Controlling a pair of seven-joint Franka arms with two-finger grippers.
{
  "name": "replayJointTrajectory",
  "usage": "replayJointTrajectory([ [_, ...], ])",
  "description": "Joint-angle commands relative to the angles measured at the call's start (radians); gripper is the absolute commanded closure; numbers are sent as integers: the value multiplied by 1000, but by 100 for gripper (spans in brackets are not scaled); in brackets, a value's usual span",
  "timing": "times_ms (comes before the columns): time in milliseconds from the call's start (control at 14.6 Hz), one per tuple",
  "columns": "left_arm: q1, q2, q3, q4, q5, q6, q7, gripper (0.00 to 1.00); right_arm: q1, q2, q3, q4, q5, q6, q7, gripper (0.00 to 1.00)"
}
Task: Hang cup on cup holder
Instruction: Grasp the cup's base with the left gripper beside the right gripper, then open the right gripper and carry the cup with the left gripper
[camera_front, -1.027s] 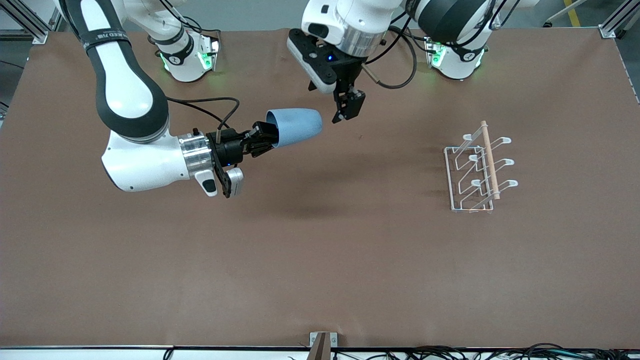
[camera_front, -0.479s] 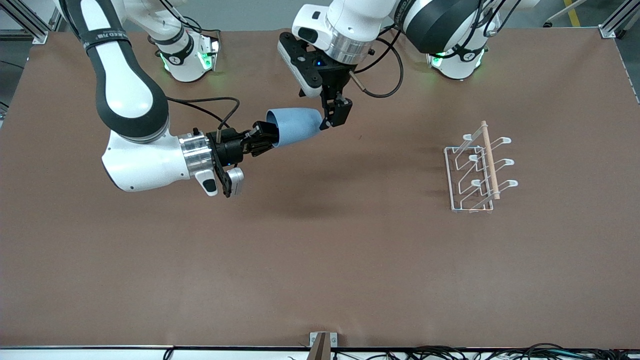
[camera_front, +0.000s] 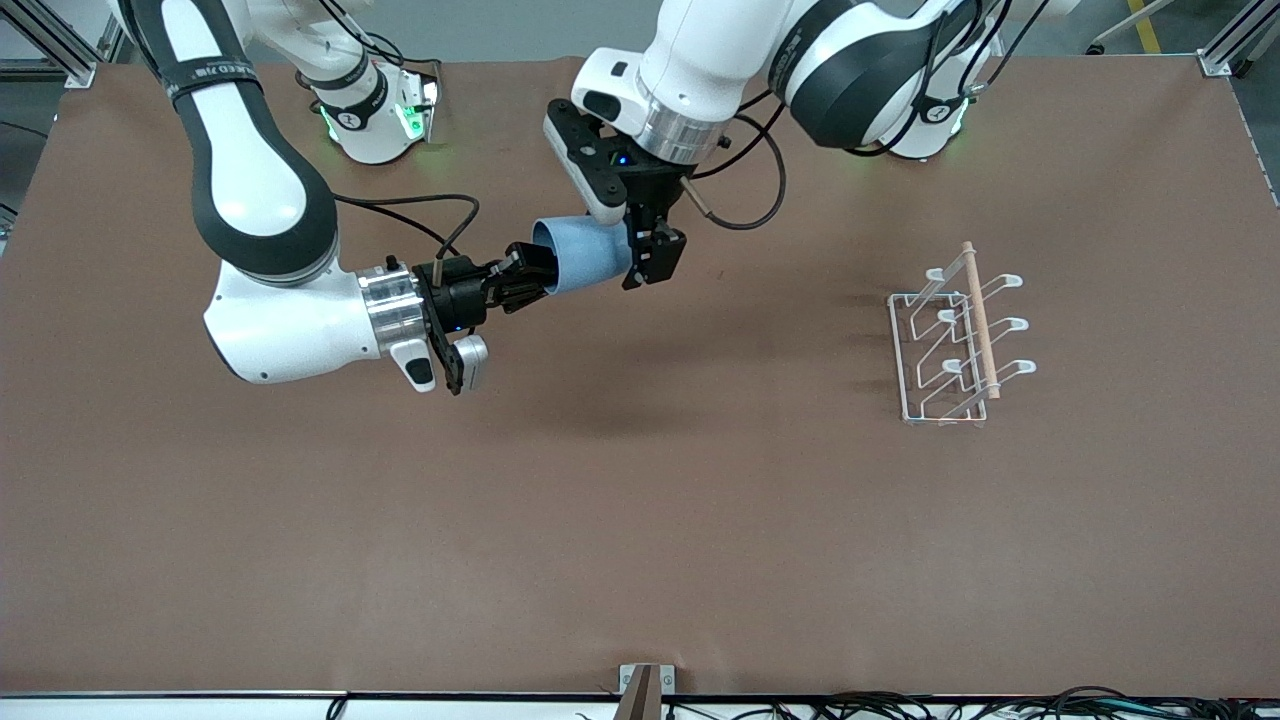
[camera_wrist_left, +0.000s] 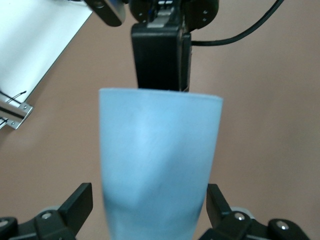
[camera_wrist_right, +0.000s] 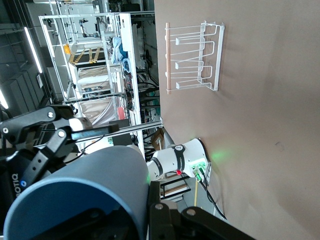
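I will take the cup's closed end with my left gripper, so the light-blue cup's opening stays free to hang on the cup holder (camera_front: 978, 320).
The light-blue cup (camera_front: 585, 262) hangs on its side in the air over the table's middle, toward the arms' bases. My right gripper (camera_front: 525, 280) is shut on its rim, one finger inside the mouth and one outside (camera_wrist_right: 150, 210). My left gripper (camera_front: 632, 256) is open and straddles the cup's closed end. Its fingertips (camera_wrist_left: 80, 205) stand on either side of the cup (camera_wrist_left: 160, 165) with small gaps and do not touch it. The white wire cup holder (camera_front: 978, 320) with its wooden dowel stands on the table toward the left arm's end, with no cup on it (camera_wrist_right: 195, 57).
The brown table mat (camera_front: 640, 520) is bare between the cup and the cup holder. A small metal bracket (camera_front: 645, 680) sits at the table edge nearest the front camera. Cables run along that edge.
My left gripper has come down and toward the right arm's end, from beside the cup's closed end to astride it. The right arm and the cup have not moved.
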Motion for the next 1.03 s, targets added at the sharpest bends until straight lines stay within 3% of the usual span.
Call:
replayJointTrajectory([
  [0,-12,27,-3,27,21,17,8,0,-1,2,-1,8,-8,-10,19,96],
  [137,-12,37,-3,27,24,17,10,5,-1,2,-2,6,-8,-10,19,96],
  [274,-13,38,-3,26,24,17,13,28,-1,2,-1,6,-8,-10,19,96],
  [342,-13,38,-3,26,26,17,11,35,-2,2,-2,6,-9,-10,19,95],
  [548,-12,37,-1,26,29,14,11,45,-4,2,-1,6,-12,-10,28,93],
  [616,-12,37,-1,24,30,14,13,46,-4,2,-1,6,-12,-11,34,84],
  [684,-10,35,-1,24,30,10,13,46,-2,1,-1,7,-14,-13,33,1],
  [958,-1,26,1,24,52,-63,13,47,-2,1,-4,6,-19,-8,31,0],
])
